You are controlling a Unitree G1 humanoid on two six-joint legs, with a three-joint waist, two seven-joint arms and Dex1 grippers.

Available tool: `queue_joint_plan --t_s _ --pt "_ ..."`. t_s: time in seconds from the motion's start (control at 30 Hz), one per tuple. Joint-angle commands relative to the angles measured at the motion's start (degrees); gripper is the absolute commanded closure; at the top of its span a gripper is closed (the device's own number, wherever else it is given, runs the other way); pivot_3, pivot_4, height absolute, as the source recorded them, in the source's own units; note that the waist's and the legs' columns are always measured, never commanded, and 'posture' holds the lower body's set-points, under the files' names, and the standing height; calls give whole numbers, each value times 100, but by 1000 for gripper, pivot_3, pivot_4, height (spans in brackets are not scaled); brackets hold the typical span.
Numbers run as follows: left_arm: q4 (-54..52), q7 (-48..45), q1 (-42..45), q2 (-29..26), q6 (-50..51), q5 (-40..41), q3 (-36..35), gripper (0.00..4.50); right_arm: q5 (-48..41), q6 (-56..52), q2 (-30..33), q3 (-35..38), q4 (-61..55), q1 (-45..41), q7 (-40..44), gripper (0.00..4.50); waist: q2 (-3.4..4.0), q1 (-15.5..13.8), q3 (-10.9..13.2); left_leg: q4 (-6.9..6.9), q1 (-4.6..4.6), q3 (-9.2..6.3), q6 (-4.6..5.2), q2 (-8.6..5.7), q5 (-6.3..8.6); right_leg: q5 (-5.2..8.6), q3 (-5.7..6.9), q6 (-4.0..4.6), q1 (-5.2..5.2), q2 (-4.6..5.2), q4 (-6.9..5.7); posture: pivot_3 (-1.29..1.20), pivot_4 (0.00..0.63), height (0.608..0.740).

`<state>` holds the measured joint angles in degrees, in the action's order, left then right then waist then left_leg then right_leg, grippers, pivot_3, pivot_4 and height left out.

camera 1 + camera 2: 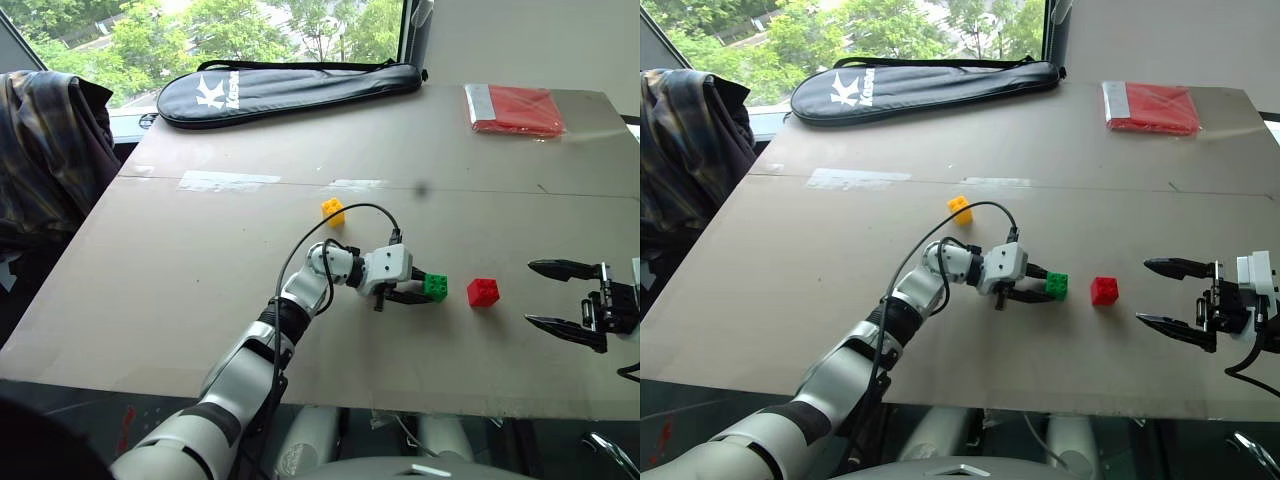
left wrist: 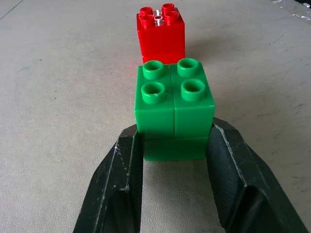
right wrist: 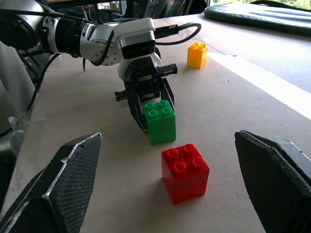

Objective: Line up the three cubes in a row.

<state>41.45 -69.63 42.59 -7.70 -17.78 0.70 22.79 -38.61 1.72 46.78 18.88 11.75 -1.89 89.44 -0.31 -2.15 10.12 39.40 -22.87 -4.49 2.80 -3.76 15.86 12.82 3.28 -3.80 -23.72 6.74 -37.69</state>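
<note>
My left gripper holds the green cube with its lower edge resting on the tabletop, so it needs to open.
My left gripper (image 1: pixel 428 288) is shut on the green cube (image 1: pixel 435 287), its black fingers (image 2: pixel 121 184) pressing the cube's two sides; the cube sits upright on the table. The red cube (image 1: pixel 483 291) stands just beyond it, a small gap apart, also seen past the green cube (image 2: pixel 174 111) as the red cube (image 2: pixel 161 33). The yellow cube (image 1: pixel 333 210) sits alone farther back and to the left. My right gripper (image 1: pixel 530 293) hovers open to the right of the red cube, pointing toward it, with nothing between its fingers.
A black racket bag (image 1: pixel 290 88) lies along the table's far edge. A flat red packet (image 1: pixel 515 108) rests at the far right corner. A plaid cloth (image 1: pixel 45 150) is draped over a chair beside the table's left side. The table's front edge (image 1: pixel 300 395) runs just below the grippers.
</note>
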Motion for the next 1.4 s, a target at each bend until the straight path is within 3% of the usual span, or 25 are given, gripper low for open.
queue_joint_plan --t_s 0.03,0.67,0.9,1.2,1.4 --pt "-47 -16 -72 40 101 -21 -11 3272 1 170 94 186 59 -103 258 0 0 1 0 0 0 0 0 0 0 0 0 0 0 0 0 0 150 694" --pt "15 -79 -43 14 202 -65 -25 3272 9 377 190 105 303 -184 306 0 0 2 0 1 1 0 -1 0 0 0 0 0 1 0 -1 0 150 694" --pt "-63 -75 -92 5 238 -97 -1 55 35 375 201 74 282 -204 306 0 2 3 -1 1 2 0 -1 0 -1 0 -1 0 1 0 -2 0 150 694" --pt "-453 -65 -254 -261 338 -82 -81 19 41 320 175 101 163 -164 283 0 3 20 -2 3 6 0 -1 0 -1 0 -2 0 3 -1 -6 0 150 694" --pt "-2358 -107 -1092 -894 1323 496 -404 19 -92 188 78 173 51 -176 163 0 5 173 -3 -2 10 0 -3 6 -1 -1 -9 2 0 1 -9 0 150 694"
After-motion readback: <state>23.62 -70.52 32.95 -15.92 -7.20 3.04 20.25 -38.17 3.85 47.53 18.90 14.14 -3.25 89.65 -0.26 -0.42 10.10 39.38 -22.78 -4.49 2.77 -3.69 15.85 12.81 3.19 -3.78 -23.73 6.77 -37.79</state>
